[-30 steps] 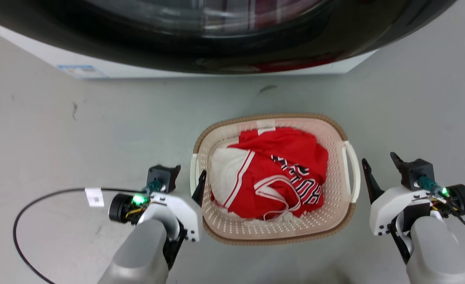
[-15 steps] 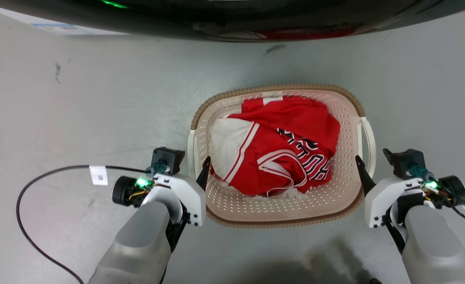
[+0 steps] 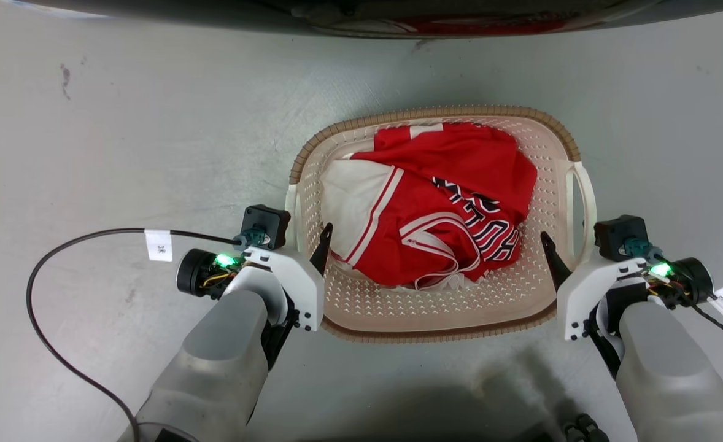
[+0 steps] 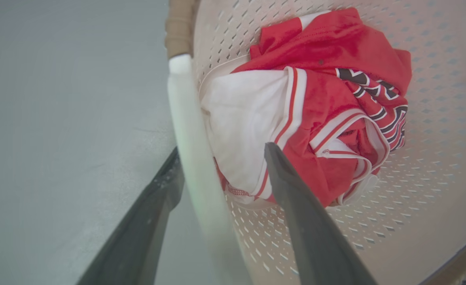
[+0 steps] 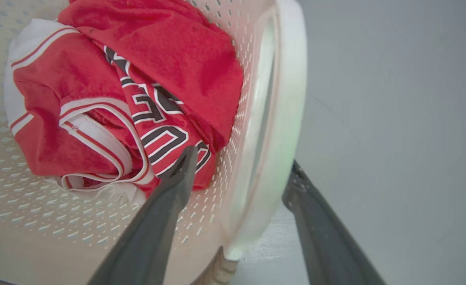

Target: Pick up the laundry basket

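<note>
My right gripper pinches the laundry basket by its white handle (image 3: 589,210) next, to lift the basket with the red garment (image 3: 477,158) inside.
The cream laundry basket (image 3: 435,113) with a brown rim sits on the grey floor, holding a red and white garment (image 3: 441,202). My left gripper (image 3: 303,232) is open and straddles the basket's left white handle (image 4: 191,130): one finger outside, one inside by the cloth. My right gripper (image 3: 570,238) is open too, with the right handle (image 5: 284,118) between its fingers. In the wrist views, the left gripper (image 4: 222,149) and right gripper (image 5: 243,156) both show a gap beside the handle. The perforated wall (image 5: 39,237) looks undeformed.
The dark curved front of a washer (image 3: 361,12) runs along the top edge. A black cable (image 3: 61,245) with a white tag (image 3: 158,244) loops over the floor at my left. Bare grey floor lies on both sides of the basket.
The head camera has tilted down, so the washer slid mostly up out of the picture. My right gripper moved left from outside the basket to straddle the right handle. The left stayed on its handle.
</note>
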